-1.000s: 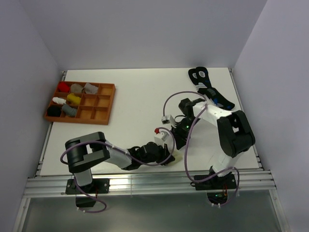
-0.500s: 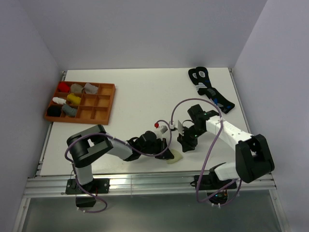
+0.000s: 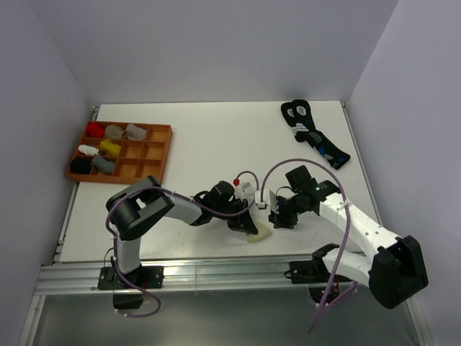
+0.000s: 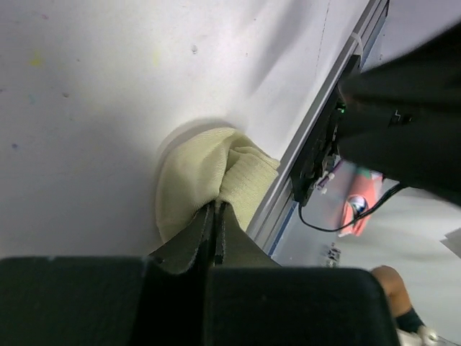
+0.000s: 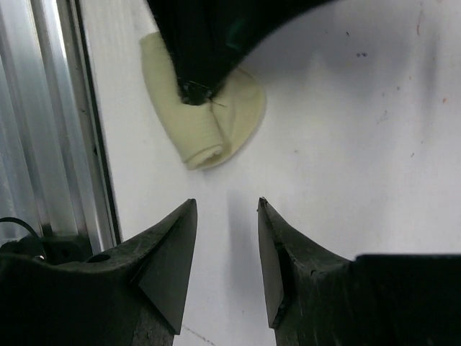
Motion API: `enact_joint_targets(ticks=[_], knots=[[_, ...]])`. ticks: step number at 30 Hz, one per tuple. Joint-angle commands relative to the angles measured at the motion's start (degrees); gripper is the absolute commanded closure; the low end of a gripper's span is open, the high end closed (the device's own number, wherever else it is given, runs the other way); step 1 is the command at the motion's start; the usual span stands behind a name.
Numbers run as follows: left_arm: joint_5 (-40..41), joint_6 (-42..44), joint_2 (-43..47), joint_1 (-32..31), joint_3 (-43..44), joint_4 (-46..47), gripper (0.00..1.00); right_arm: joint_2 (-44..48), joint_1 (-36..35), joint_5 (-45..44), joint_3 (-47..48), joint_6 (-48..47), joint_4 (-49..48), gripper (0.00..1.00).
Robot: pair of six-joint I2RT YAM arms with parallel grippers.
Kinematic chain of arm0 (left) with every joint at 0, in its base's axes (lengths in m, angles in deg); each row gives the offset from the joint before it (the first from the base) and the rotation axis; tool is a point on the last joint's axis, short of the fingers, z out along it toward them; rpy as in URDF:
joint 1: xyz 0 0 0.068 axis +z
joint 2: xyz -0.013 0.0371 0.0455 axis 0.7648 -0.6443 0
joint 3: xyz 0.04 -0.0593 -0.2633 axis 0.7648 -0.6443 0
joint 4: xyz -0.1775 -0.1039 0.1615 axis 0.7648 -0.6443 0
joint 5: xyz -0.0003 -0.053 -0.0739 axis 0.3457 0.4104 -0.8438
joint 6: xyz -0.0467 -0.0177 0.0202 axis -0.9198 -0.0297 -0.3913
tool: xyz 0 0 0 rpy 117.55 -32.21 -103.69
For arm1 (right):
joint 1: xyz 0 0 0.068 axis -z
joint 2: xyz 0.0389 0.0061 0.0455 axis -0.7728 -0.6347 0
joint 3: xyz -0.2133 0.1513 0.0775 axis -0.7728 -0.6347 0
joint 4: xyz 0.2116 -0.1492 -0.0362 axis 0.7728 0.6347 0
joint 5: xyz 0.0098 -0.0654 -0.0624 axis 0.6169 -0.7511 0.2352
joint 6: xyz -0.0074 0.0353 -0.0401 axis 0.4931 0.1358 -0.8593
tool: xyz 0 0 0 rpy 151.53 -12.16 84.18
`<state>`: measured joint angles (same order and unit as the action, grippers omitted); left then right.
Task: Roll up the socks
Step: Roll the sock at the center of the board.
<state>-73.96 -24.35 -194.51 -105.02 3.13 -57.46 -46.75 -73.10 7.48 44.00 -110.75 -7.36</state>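
Note:
The right gripper grabs the cream-yellow sock (image 3: 261,234) by its nearest rolled end next. That leaves the sock's fold free for the left gripper to roll.
The pale cream-yellow sock (image 3: 261,234) lies bunched at the table's front edge. It also shows in the left wrist view (image 4: 191,184) and the right wrist view (image 5: 209,126). My left gripper (image 3: 247,225) is shut on a fold of it (image 4: 216,210); in the right wrist view that gripper is the dark body (image 5: 209,43) above the sock. My right gripper (image 3: 278,215) is open and empty (image 5: 227,205), just right of the sock and a short way from it. I cannot make out the taupe sock with the striped cuff in any view.
A wooden compartment tray (image 3: 164,155) with small sock bundles stands at the far left. Black socks with blue-and-white marks (image 3: 313,133) lie at the far right. The metal rail (image 3: 216,268) runs along the front edge, right beside the cream sock (image 4: 317,144).
My left arm has shifted slightly toward the back, still holding the cream sock, which stayed near the front edge. My right arm has swung out, its gripper moving slightly toward the front edge and shifting a little right of the sock.

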Motion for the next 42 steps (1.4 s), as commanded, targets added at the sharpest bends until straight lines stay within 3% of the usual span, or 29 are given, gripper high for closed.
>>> enact_joint_targets(ticks=[1,10,25,42], knots=[[2.0,2.9,-5.4,1.4,-0.8,-17.7,1.0,4.2,-4.5,-0.7,-2.8,-0.9,-2.5,0.53],[-0.7,3.7,-8.1,2.8,4.5,-23.5,1.0,9.6,-16.6,-7.4,-9.1,3.8,-9.1,0.51],[-3.9,4.7,-11.9,4.7,8.0,-26.0,1.0,11.5,-23.5,-13.1,-13.0,6.1,-19.2,0.5],[-7.5,6.6,-15.4,7.2,11.2,-27.4,1.0,4.5,-29.1,-18.3,-15.0,7.5,-23.3,0.51]])
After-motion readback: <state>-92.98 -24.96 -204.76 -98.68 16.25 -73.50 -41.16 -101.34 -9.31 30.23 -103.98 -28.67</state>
